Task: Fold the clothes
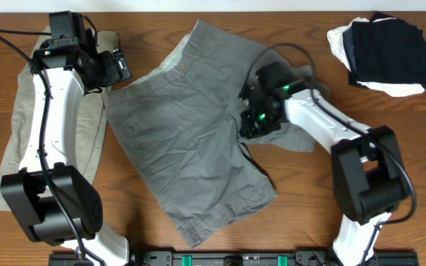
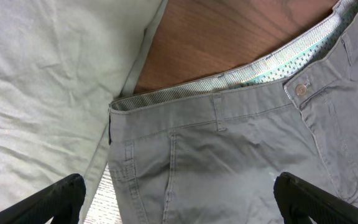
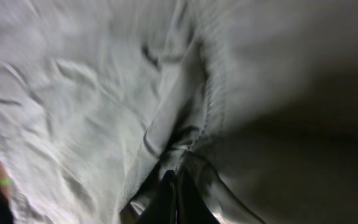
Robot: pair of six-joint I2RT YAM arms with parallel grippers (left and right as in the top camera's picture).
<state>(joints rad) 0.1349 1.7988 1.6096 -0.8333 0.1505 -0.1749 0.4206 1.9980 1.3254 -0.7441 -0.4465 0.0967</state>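
Observation:
My left gripper is to grab the grey shorts (image 1: 191, 140) by the waistband corner (image 1: 109, 97) next, so it can pull them straight against my right gripper for folding.
The grey shorts (image 1: 191, 140) lie spread and wrinkled on the middle of the wooden table, one leg towards the front. My left gripper (image 1: 118, 70) is open, hovering over the shorts' waistband corner. In the left wrist view its fingers (image 2: 179, 199) stand wide apart over the waistband (image 2: 229, 155), near the button (image 2: 301, 90). My right gripper (image 1: 254, 124) holds the shorts at the crotch, between the legs. In the right wrist view its fingers (image 3: 174, 186) are shut on a pinched fold of grey fabric (image 3: 73, 93).
A pale khaki garment (image 1: 95, 140) lies at the left under my left arm and touches the shorts; it also shows in the left wrist view (image 2: 42, 93). A pile of black and white clothes (image 1: 390, 52) sits at the back right.

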